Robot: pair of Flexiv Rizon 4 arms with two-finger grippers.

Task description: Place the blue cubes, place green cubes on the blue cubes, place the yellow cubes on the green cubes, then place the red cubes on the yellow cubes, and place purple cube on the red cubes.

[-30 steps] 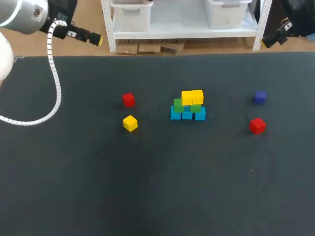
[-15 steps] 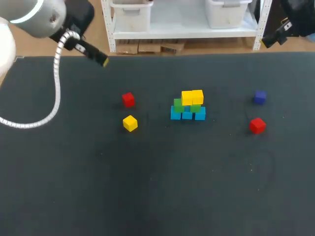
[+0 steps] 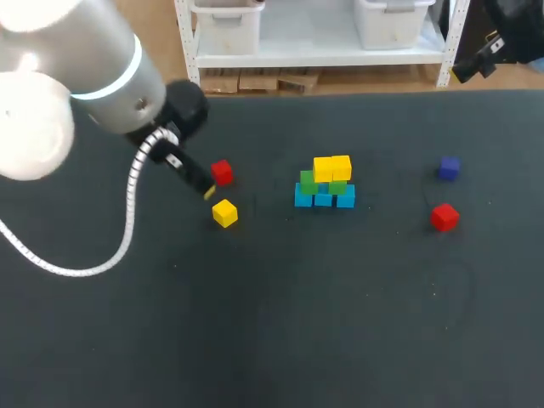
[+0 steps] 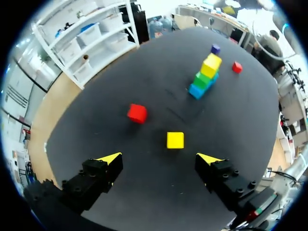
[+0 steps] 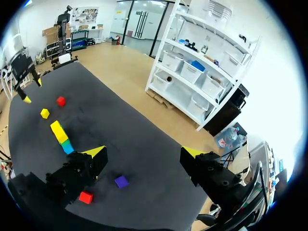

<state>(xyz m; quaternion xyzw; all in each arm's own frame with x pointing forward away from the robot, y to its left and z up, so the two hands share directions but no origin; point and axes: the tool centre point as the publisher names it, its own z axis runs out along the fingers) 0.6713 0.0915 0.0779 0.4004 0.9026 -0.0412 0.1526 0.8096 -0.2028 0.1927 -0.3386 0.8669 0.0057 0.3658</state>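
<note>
The loose yellow cube (image 3: 224, 212) will finish the yellow layer on the green cubes, so the left gripper will grab it next by its two opposite sides.
A stack (image 3: 325, 183) stands mid-table: three blue cubes (image 3: 323, 199) in a row, two green cubes (image 3: 308, 181) on them, two yellow cubes (image 3: 331, 167) on top. A loose yellow cube (image 3: 224, 212) and a red cube (image 3: 222, 172) lie to its left. My left gripper (image 3: 206, 190) hangs open just left of those two; in its wrist view the gripper (image 4: 160, 158) has the yellow cube (image 4: 175, 140) just ahead between its open fingers and the red cube (image 4: 137, 113) further on. A purple cube (image 3: 449, 168) and a second red cube (image 3: 444, 217) lie at the right. My right gripper (image 5: 143, 152) is open and empty, high over the far right edge.
The dark table (image 3: 272, 323) has wide bare room along its front half. The left arm's white cable (image 3: 127, 221) loops over the left side of the table. My right gripper (image 3: 473, 58) stays beyond the table's back right corner.
My left arm has swung in from the back left corner and come down toward the loose yellow and red cubes. The cubes and the right arm have not moved.
</note>
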